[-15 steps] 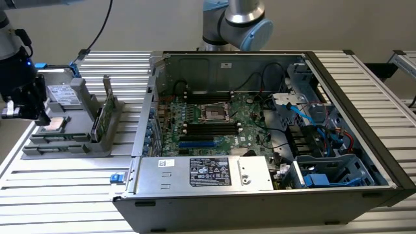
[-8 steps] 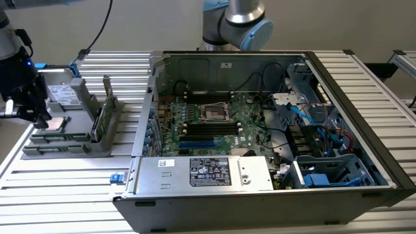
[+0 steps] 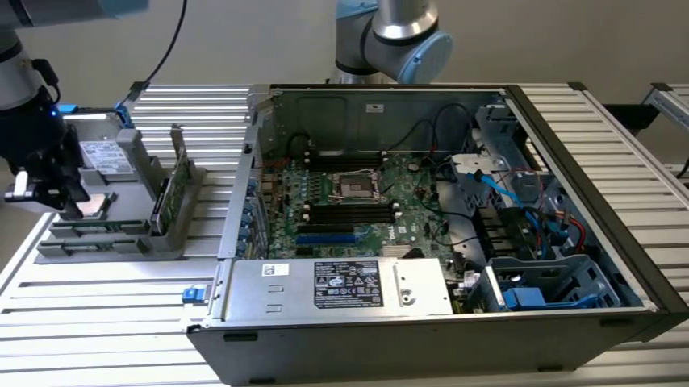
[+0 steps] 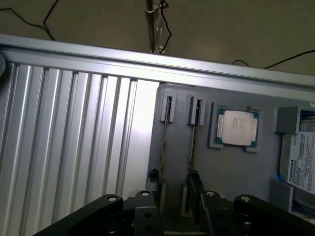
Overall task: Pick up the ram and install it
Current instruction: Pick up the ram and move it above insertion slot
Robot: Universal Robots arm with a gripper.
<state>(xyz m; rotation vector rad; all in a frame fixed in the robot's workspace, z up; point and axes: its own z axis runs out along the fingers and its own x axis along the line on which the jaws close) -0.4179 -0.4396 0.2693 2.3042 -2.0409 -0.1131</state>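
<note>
Next, my gripper grabs the ram by the bare middle of its long edge (image 3: 97, 244), since grey holder posts hold both ends of the ram.
The ram (image 3: 164, 201) is a green stick standing on edge in a grey holder (image 3: 119, 242) at the exterior view's left, beside the open computer case. The wrist view looks down on the ram (image 4: 193, 142) edge-on in one of two narrow slots, with a second thin stick (image 4: 164, 142) in the neighbouring slot. My gripper (image 3: 45, 187) hangs over the holder's left part in the exterior view, apart from the ram. Its dark fingers (image 4: 153, 179) stand apart, so the gripper (image 4: 174, 186) is open and holds nothing.
A square silver processor (image 4: 237, 128) and a hard drive (image 4: 302, 162) also rest on the holder. The open case (image 3: 603, 161) holds the motherboard with long black slots (image 3: 339, 211), a processor socket (image 3: 356, 185), cables and a power supply (image 3: 344, 286). A ribbed aluminium table (image 3: 97, 306) lies underneath.
</note>
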